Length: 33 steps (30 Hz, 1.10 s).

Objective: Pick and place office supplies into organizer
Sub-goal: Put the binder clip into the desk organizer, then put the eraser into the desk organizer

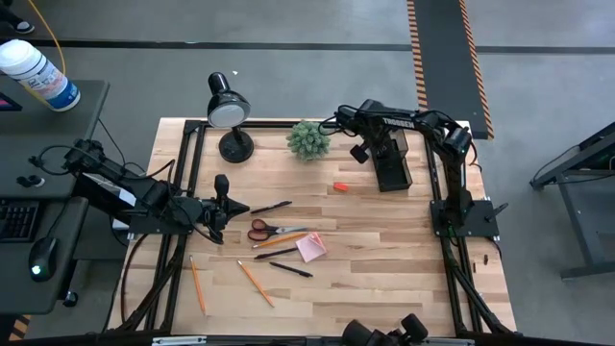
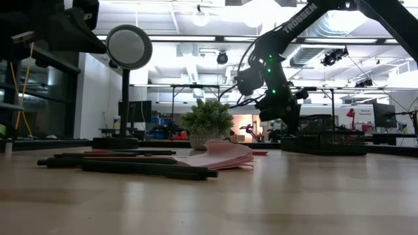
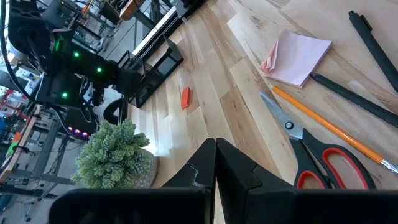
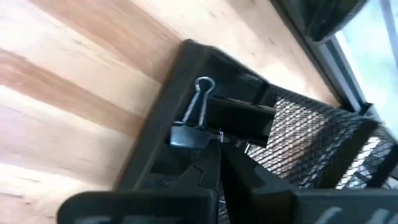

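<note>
The binder clip's black body is inside the organizer's rim point(image 4: 163, 118), so the clip would rest in the tray. It is time for my right gripper to open.
The black mesh organizer point(image 1: 392, 165) stands at the table's far right. My right gripper point(image 4: 219, 144) is over its low end, shut on a small black binder clip point(image 4: 188, 135). Near the table's middle lie red-handled scissors point(image 1: 261, 231), a pink sticky-note pad point(image 1: 311, 248), black pens point(image 1: 272, 207) and orange pencils point(image 1: 256, 284). A small red piece point(image 1: 340, 186) lies closer to the organizer. My left gripper point(image 3: 216, 149) hangs shut at the table's left, above the wood beside the scissors point(image 3: 323, 162), touching nothing. My right gripper pinches the clip by one of its silver wire handles point(image 4: 219, 133), only at the fingertips. The fingers slant down from above. The clip's black body point(image 4: 186, 137) hangs beside the fingertips over the organizer's rim point(image 4: 163, 118), its other wire handle point(image 4: 202, 93) sticking out.
A black desk lamp point(image 1: 229, 111) and a small green plant point(image 1: 308, 139) stand along the far edge, left of the organizer. Black frame rails run along the table's left and right sides. Bare wood lies between the red piece and the organizer.
</note>
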Tool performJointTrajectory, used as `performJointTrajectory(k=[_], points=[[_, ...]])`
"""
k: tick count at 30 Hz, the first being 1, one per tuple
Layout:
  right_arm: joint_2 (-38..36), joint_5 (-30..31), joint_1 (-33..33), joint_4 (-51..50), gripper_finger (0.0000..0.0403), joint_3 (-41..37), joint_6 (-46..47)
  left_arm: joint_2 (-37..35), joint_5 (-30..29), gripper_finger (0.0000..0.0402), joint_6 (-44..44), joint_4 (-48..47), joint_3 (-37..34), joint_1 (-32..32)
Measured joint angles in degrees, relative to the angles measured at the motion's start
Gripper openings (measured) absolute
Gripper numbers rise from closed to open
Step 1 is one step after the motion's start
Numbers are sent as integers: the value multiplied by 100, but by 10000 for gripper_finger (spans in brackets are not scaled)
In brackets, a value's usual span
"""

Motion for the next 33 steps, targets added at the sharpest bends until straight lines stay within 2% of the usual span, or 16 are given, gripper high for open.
performJointTrajectory(k=[4,17,25,33], points=[[0,31,0,-1,7,0,-48,0,0,1,0,0,0,-1],[0,237,46,-43,76,44,-221,0,-2,1,0,0,0,-1],[0,149,410,-48,79,435,-609,0,0,1,0,2,0,-1],[2,807,743,-577,79,1123,-570,1,-1,1,0,1,0,-1]])
